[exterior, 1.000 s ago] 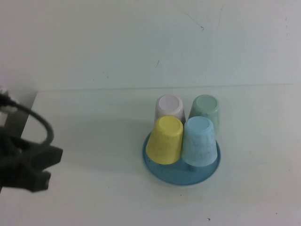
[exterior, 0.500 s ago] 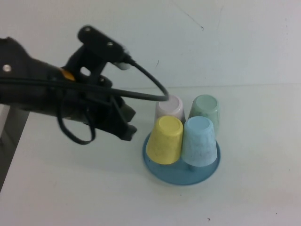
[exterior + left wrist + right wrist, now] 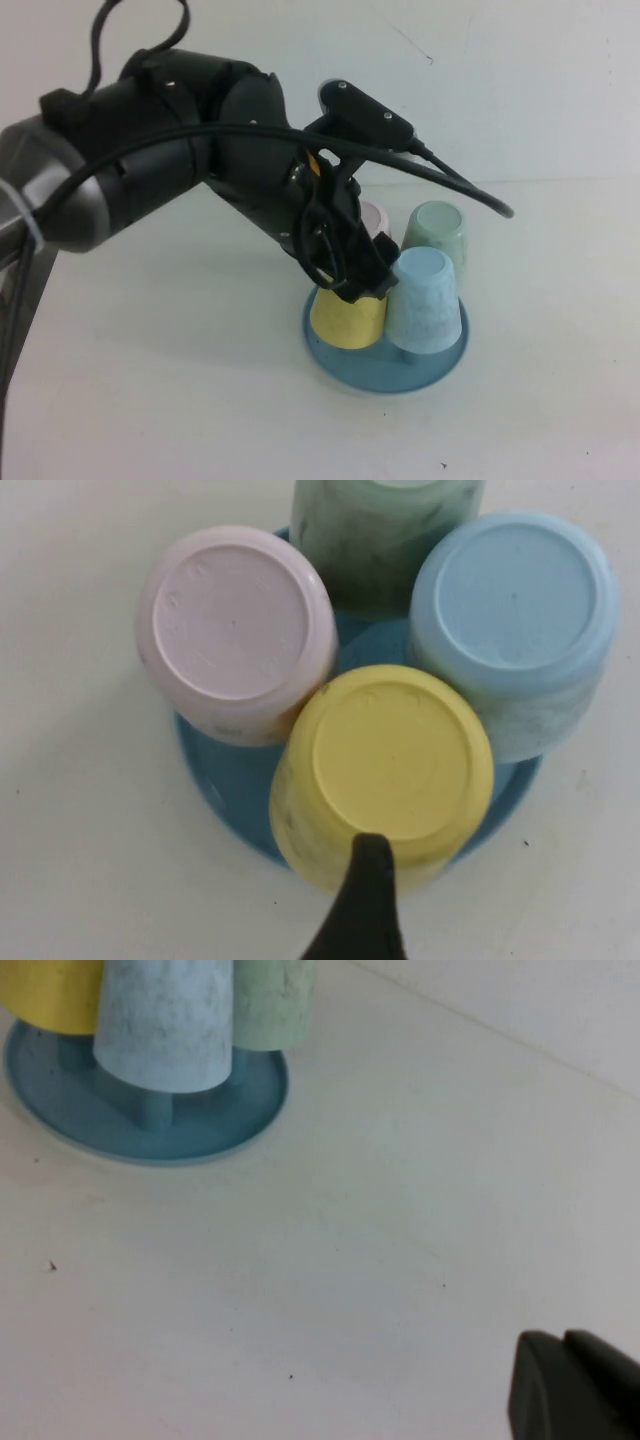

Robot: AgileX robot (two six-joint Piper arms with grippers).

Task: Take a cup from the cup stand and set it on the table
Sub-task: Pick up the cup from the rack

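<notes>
Next, my left gripper grabs the yellow cup by its upturned base end, since the blue and pink cups crowd its sides.
The yellow cup sits upside down on a peg at the front left of the blue cup stand. In the left wrist view the cup shows from above. My left gripper hovers right over the yellow cup and hides its top. It is open, and one dark finger lies at the cup's near edge, not gripping it. My right gripper is out of the high view. It hangs shut and empty above the bare table, apart from the stand.
A light blue speckled cup, a pale green cup and a pale pink cup also stand upside down on the stand. The white wall rises behind. The table's left edge is near the left arm.
My left arm has swung in from the left edge, across the table, to above the yellow cup. The cups and the stand have not moved.
</notes>
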